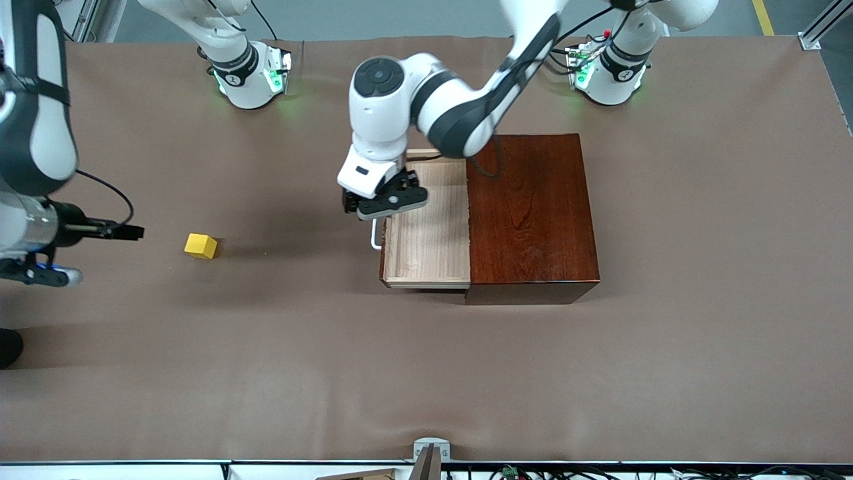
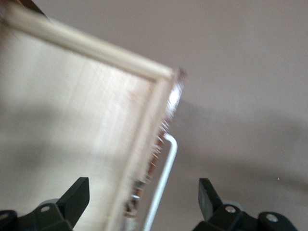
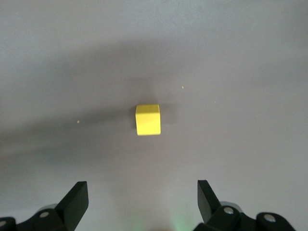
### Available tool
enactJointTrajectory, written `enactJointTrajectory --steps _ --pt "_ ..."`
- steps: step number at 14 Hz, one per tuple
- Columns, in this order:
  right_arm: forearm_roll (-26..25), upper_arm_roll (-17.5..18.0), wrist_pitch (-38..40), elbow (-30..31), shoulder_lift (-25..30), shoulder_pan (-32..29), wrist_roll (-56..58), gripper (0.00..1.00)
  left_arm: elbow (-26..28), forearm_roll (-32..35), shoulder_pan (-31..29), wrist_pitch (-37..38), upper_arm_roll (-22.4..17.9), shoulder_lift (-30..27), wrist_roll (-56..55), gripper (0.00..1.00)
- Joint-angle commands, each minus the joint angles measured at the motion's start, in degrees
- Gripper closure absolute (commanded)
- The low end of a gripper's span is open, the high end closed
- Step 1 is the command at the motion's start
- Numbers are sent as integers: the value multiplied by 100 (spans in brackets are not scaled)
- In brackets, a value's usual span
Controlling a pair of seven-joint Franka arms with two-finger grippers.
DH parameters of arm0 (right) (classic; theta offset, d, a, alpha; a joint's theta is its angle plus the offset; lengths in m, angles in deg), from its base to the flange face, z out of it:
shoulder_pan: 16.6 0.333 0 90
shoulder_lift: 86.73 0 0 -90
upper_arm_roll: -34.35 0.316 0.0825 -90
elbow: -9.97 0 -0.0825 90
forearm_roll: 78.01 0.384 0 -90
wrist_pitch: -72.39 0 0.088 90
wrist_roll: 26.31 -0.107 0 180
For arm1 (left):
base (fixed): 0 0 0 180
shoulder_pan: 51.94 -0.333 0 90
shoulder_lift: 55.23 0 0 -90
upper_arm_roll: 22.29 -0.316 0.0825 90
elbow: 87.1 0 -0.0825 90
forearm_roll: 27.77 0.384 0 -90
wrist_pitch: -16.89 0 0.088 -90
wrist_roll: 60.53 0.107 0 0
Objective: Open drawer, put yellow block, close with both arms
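The yellow block needs to be grabbed next by its two opposite sides with my right gripper, so that it can be put away in the open drawer.
The dark reddish-brown box stands mid-table with its drawer pulled out toward the right arm's end; the pale tray holds nothing. My left gripper is open just above the drawer's front and white bar handle. In the left wrist view the handle lies between the spread fingers of that gripper, untouched. The yellow block sits on the table toward the right arm's end. My right gripper is open and empty, up in the air beside the block.
A brown cloth covers the whole table. The right arm's forearm hangs high over the table's end near the block. Both bases stand along the table's edge farthest from the front camera.
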State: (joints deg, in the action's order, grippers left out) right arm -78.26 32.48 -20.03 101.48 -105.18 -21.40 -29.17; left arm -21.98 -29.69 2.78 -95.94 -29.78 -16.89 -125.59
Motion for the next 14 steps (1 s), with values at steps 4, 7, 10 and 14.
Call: enactJointTrajectory --steps 4,7,10,14 --pt "7 56 -1055 954 -106 -4 -189 0 281 104 -1514 1692 2 -1415 1545 0" --pt "7 56 -2190 1781 -80 -65 -127 0 351 104 -2262 2228 2 -1776 2461 0" --pt "7 64 -3050 2457 -89 -48 -110 0 876 104 -2939 2265 20 -2320 3365 0" --pt "7 64 -3938 3090 -106 -65 -39 0 1818 95 -3773 2256 46 -3129 4596 0"
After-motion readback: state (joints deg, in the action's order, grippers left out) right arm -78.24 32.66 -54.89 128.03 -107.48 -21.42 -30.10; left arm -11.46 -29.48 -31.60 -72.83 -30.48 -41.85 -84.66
